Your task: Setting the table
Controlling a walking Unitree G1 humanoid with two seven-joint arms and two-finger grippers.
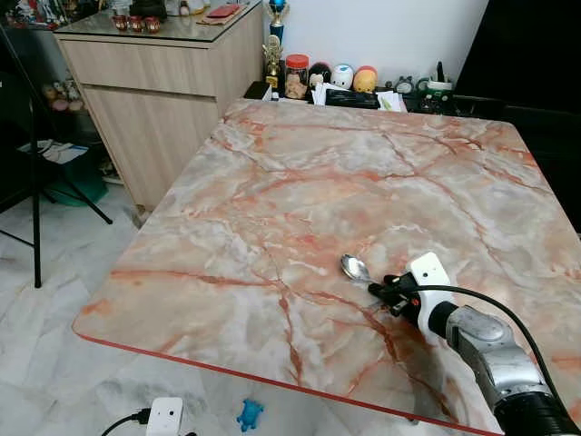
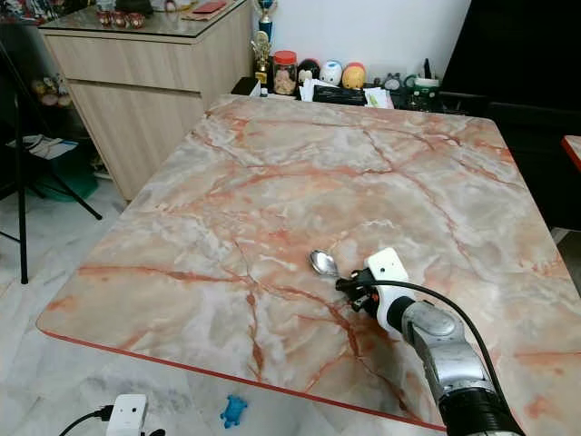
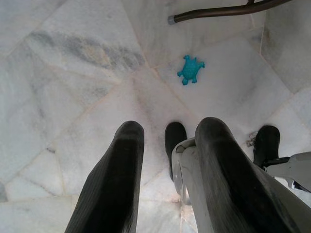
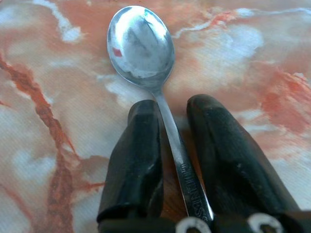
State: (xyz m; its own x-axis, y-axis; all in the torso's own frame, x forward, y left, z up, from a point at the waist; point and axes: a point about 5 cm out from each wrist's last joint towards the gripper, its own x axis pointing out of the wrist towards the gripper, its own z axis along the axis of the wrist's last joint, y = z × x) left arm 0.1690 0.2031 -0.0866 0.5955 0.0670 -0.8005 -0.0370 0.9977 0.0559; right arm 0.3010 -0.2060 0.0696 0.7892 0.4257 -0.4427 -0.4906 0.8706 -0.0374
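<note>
My right gripper grabs the silver spoon by its slim handle (image 1: 372,282) next, since the spoon's bowl spreads wider than the gap between my fingers.
A metal spoon (image 1: 354,268) lies flat on the pink marble table (image 1: 300,173), near its front right part. My right gripper (image 1: 377,291) rests low over the table just behind the spoon's bowl (image 4: 141,43). The fingers (image 4: 138,141) stand slightly apart on either side of the handle, open, with a narrow gap showing on one side. My left gripper (image 3: 170,128) hangs idle beside the table, pointing down at the floor with its fingers apart and nothing between them.
A wooden cabinet (image 1: 154,82) stands at the table's far left, with jars and figurines (image 1: 336,77) along the wall behind. On the white marble floor lies a blue turtle toy (image 3: 190,69). A black stand (image 1: 36,182) rises at left.
</note>
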